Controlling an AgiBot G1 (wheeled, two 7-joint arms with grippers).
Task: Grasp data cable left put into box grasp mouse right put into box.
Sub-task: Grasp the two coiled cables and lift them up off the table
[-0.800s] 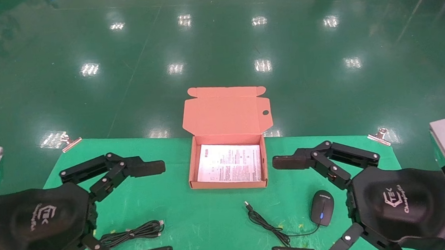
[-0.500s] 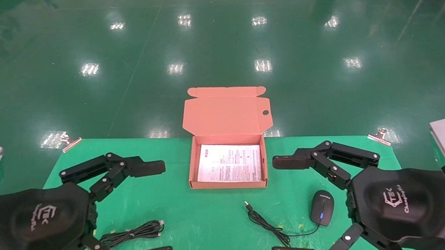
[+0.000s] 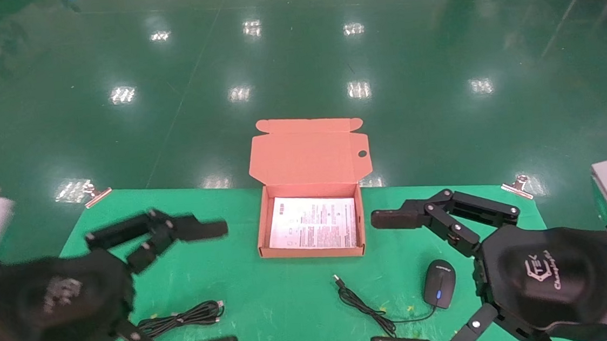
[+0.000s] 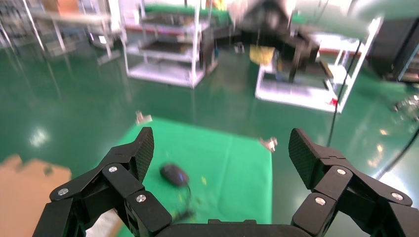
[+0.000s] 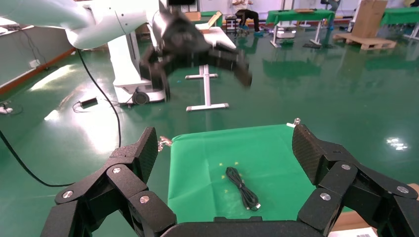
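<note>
The data cable needs to be packed into the box, so my left gripper should next grab it by the tied middle of its looped bundle (image 3: 180, 320).
The salmon box (image 3: 264, 222) stands open at the middle of the green mat, lid up, a white leaflet inside. The data cable (image 3: 182, 316) lies in a bundle on the mat at the front left; it also shows in the right wrist view (image 5: 242, 187). The black mouse (image 3: 439, 283) lies at the front right, its cord (image 3: 366, 309) trailing left; it also shows in the left wrist view (image 4: 174, 174). My left gripper (image 3: 220, 288) is open and empty, hovering around the cable. My right gripper (image 3: 385, 280) is open and empty, right of the mouse.
The green mat (image 3: 271, 314) is held by metal clips at its far corners (image 3: 97, 195) (image 3: 518, 185). Beyond the mat's far edge is shiny green floor. Racks and carts stand far off in the left wrist view.
My left gripper has started moving and shifted slightly. The right arm has also shifted slightly; the box, cable and mouse have not moved.
</note>
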